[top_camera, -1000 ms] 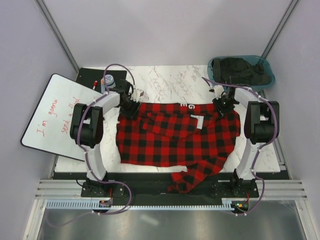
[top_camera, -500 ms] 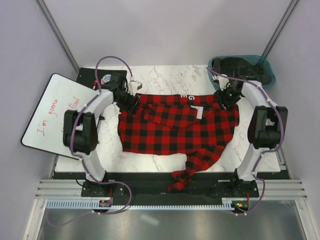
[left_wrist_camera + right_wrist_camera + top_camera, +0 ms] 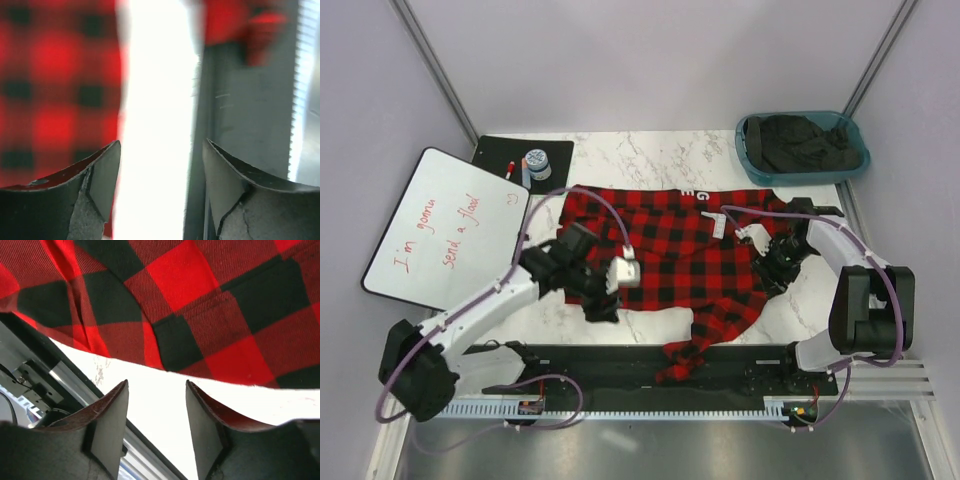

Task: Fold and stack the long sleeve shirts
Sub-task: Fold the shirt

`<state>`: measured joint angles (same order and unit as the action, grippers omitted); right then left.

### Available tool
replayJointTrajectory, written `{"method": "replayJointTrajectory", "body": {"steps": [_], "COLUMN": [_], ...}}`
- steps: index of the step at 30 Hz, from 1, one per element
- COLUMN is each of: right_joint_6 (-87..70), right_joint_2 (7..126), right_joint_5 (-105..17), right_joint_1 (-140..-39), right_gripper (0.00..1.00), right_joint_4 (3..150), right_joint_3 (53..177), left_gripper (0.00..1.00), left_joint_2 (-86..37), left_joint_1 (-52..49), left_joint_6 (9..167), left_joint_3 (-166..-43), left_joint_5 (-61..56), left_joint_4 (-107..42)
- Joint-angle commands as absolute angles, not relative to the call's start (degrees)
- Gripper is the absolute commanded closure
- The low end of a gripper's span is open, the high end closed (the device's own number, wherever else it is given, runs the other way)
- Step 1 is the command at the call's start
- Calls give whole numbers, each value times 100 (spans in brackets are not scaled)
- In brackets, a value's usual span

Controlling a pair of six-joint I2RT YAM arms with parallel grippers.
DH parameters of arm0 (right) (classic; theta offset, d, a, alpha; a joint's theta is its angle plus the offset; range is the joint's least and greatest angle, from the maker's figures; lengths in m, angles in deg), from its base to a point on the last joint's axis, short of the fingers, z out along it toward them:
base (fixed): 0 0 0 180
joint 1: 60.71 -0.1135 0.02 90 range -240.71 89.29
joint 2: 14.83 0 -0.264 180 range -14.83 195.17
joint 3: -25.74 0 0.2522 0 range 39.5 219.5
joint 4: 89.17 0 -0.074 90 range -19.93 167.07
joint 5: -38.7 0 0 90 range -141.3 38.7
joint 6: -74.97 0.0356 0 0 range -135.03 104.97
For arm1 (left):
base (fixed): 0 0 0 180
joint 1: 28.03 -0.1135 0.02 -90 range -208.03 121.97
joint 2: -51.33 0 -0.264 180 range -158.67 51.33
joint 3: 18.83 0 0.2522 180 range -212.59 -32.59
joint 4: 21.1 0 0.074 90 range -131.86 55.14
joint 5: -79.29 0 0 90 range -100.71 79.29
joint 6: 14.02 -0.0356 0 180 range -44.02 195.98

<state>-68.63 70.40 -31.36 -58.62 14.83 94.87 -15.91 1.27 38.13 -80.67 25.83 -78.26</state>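
Observation:
I will next fold the sleeve across the body of the shirt, so my left gripper will grab the flannel shirt's trailing sleeve by its loose end [image 3: 681, 361] [image 3: 259, 36] over the near edge of the table.
The red-and-black check flannel shirt [image 3: 670, 240] lies spread on the marble table, white lettering [image 3: 719, 227] toward the far side. One sleeve [image 3: 705, 335] trails over the near edge. My left gripper [image 3: 598, 305] is open and empty at the shirt's near left hem; the left wrist view shows blurred check cloth [image 3: 55, 85] beside bare table. My right gripper [image 3: 775, 272] is open and empty at the shirt's right edge; the right wrist view shows the cloth's edge [image 3: 200, 305] just ahead of the fingertips [image 3: 112, 415].
A teal bin [image 3: 750, 155] with dark clothes stands at the far right. A whiteboard [image 3: 440, 225] with red writing lies at the left, beside a black mat [image 3: 490, 155] with a marker and a small jar. A black rail [image 3: 620, 360] runs along the near table edge.
Both grippers let go of the shirt's shoulders at the far side and moved toward the near side. The left arm swung to the near left hem, the right to the right edge.

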Motion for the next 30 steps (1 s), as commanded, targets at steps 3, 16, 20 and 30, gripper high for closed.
{"method": "replayJointTrajectory", "body": {"steps": [3,16,20,30], "right_joint_6": [-6469,-5845,-5924,-6082], "right_joint_2": [7753,8764,8809,8730], "right_joint_5": [-2600,-2291,-2230,-2212], "right_joint_1": [-5887,-5887,-5887,-5887], "right_gripper": [47,49,49,47], "right_joint_4": [1721,1466,1440,1414], "right_joint_3": [10056,11139,11122,11235], "left_gripper": [25,23,23,96], "left_joint_2": [-1107,-3265,-4015,-4254], "left_joint_1": [3109,6038,6065,5925], "left_joint_6": [3400,-890,-1261,-816], "left_joint_3": [-8005,-8637,-8893,-9329], "left_joint_5": [2111,768,170,139], "left_joint_4": [-6615,-6607,-6457,-5816]}}
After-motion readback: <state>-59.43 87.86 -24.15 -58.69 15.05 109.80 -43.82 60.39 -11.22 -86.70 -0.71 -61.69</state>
